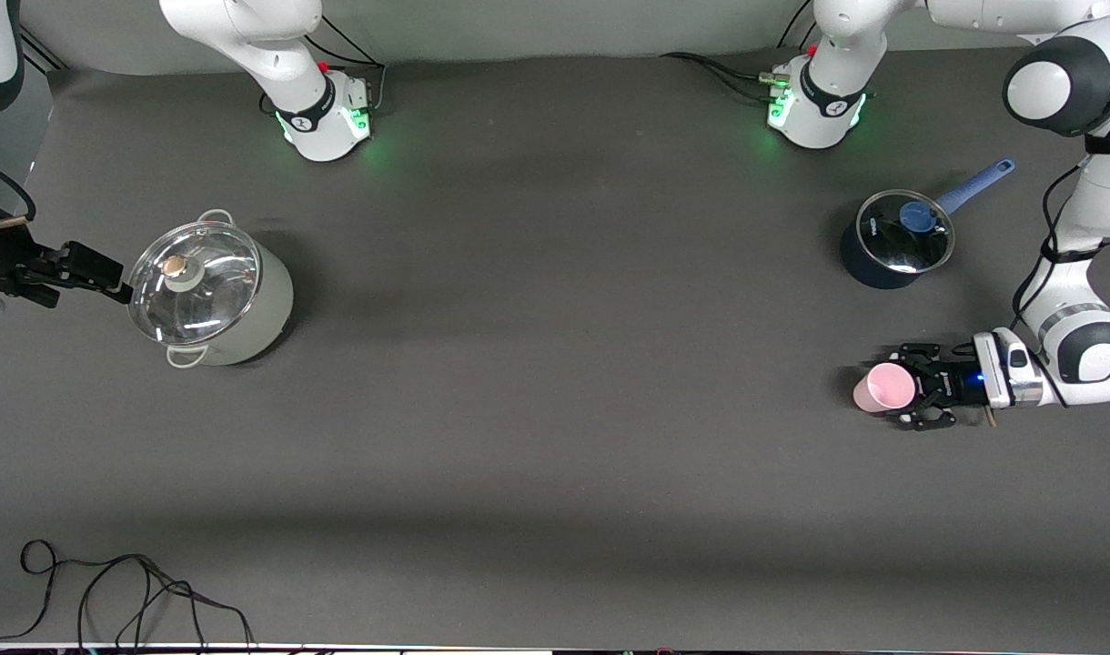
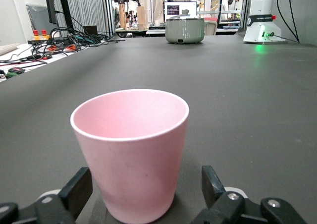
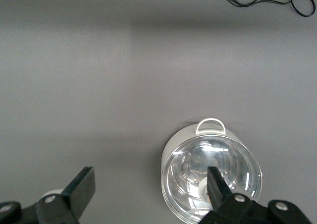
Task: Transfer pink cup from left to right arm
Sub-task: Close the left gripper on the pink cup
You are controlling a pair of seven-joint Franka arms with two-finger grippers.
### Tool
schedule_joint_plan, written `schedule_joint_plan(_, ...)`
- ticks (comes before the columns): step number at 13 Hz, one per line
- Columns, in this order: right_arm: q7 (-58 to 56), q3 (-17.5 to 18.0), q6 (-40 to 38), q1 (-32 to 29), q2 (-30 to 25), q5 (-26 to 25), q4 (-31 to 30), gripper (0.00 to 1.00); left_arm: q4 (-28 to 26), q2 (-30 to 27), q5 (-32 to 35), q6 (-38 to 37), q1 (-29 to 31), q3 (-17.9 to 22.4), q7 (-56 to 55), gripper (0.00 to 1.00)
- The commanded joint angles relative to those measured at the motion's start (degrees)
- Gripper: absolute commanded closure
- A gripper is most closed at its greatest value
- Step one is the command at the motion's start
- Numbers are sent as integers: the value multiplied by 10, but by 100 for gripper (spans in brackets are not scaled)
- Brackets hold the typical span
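The robot's left gripper needs to take hold of the pink cup by its lower side (image 1: pixel 870 399) (image 2: pixel 141 187), so the pink cup's rim stays free for the right arm.
The pink cup (image 1: pixel 884 388) stands upright on the dark table at the left arm's end; in the left wrist view it (image 2: pixel 131 149) fills the space between the fingers. My left gripper (image 1: pixel 912 387) is low at the table and open, one finger on each side of the cup, with a small gap between each pad and the cup wall. My right gripper (image 1: pixel 109 277) is open and empty at the right arm's end, over the table beside the grey-green pot (image 1: pixel 211 296). In the right wrist view its fingers (image 3: pixel 84 187) are spread wide, with the pot's lid under one finger.
The grey-green pot with a glass lid also shows in the left wrist view (image 2: pixel 184 29) and the right wrist view (image 3: pixel 212 177). A dark blue saucepan (image 1: pixel 896 238) with a glass lid and blue handle stands farther from the front camera than the cup. A black cable (image 1: pixel 109 591) lies at the front edge.
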Motion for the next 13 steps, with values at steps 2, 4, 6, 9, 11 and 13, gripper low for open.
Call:
schedule_joint_plan(2, 11, 0, -4, 2, 0, 4, 4, 0, 8, 13, -29, -4, -17, 3, 16, 1)
schedule_joint_plan(4, 11, 0, -4, 2, 0, 3, 4, 0, 7, 16, -36, -2, -19, 3, 17, 1)
schedule_joint_plan(6, 11, 0, -4, 2, 0, 3, 4, 0, 8, 16, -38, -2, -24, 2, 17, 2)
schedule_joint_plan(9, 10, 0, -4, 2, 0, 4, 4, 0, 8, 19, -48, -1, -29, 2, 17, 7)
schedule_joint_plan(11, 10, 0, -4, 2, 0, 4, 4, 0, 9, 20, -51, -1, -32, 2, 37, 34)
schedule_joint_plan(13, 11, 0, -4, 2, 0, 3, 4, 0, 11, 25, -59, -1, -38, 2, 43, 40)
